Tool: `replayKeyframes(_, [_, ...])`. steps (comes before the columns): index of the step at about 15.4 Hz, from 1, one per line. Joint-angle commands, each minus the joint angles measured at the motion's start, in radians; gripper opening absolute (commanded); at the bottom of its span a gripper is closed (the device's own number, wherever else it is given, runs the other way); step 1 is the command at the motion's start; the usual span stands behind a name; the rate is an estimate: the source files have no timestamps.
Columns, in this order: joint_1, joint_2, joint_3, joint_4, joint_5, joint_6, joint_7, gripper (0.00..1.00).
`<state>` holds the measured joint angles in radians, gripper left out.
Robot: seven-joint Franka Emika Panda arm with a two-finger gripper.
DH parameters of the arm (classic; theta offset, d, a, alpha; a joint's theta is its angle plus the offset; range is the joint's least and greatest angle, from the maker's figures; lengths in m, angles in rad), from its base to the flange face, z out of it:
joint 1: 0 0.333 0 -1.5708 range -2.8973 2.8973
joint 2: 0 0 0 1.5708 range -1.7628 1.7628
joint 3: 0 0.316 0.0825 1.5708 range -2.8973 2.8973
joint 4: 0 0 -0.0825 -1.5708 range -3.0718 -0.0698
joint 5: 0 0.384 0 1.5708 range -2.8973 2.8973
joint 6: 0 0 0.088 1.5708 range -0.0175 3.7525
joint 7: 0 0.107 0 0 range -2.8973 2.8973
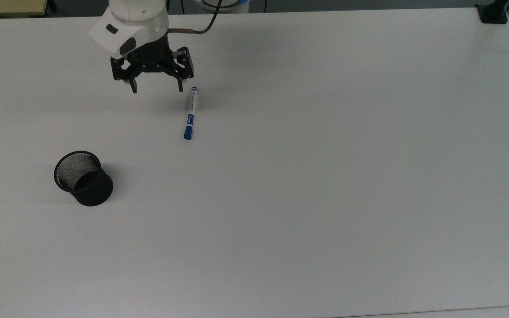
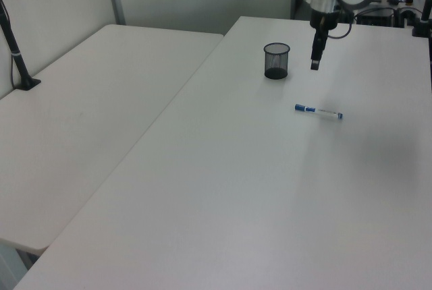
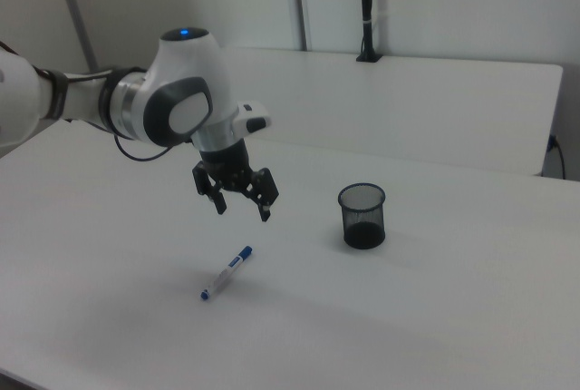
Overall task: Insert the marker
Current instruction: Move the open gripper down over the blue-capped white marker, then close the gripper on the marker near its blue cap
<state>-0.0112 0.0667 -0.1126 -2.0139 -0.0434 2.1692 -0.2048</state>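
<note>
The gripper grabs the marker by its blue cap point(image 2: 304, 108) next, so its other end stays free to enter the black mesh cup point(image 2: 277, 61).
The marker point(image 1: 190, 113), white with a blue cap and blue end, lies flat on the white table point(image 1: 325, 176); it also shows in the left view point(image 2: 318, 110) and the right view point(image 3: 227, 273). My gripper point(image 1: 157, 88) hangs open and empty above the table, just to the top view's left of the marker's upper end. In the right view the gripper point(image 3: 242, 208) is clearly above the marker, fingers spread. The black mesh cup point(image 1: 83, 178) stands upright at the top view's left, well away from both; it also shows in the left view point(image 2: 276, 60) and the right view point(image 3: 362, 215).
A second white table point(image 2: 88, 114) adjoins in the left view. A black clamp post point(image 1: 493, 12) sits at the top view's upper right corner, and another black post point(image 2: 15, 50) stands at the left view's left.
</note>
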Motion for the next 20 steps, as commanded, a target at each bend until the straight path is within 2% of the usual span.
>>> replayKeyframes(1, [0.02, 0.067, 0.007, -0.019, -0.009, 0.101, 0.146, 0.98])
replayKeyframes(6, [0.063, 0.156, 0.008, -0.019, -0.009, 0.159, 0.229, 0.91])
replayKeyframes(8, [0.063, 0.173, 0.008, -0.019, -0.009, 0.17, 0.24, 0.76])
replayKeyframes(10, [0.063, 0.186, 0.008, -0.019, -0.009, 0.172, 0.24, 0.53])
replayKeyframes(11, [0.063, 0.194, 0.008, -0.019, -0.009, 0.179, 0.24, 0.45])
replayKeyframes(13, [0.063, 0.203, 0.008, -0.019, -0.009, 0.198, 0.24, 0.37])
replayKeyframes(17, [0.063, 0.225, 0.008, -0.022, -0.01, 0.224, 0.24, 0.3])
replayKeyframes(20, [0.066, 0.228, 0.007, -0.022, -0.012, 0.227, 0.24, 0.28])
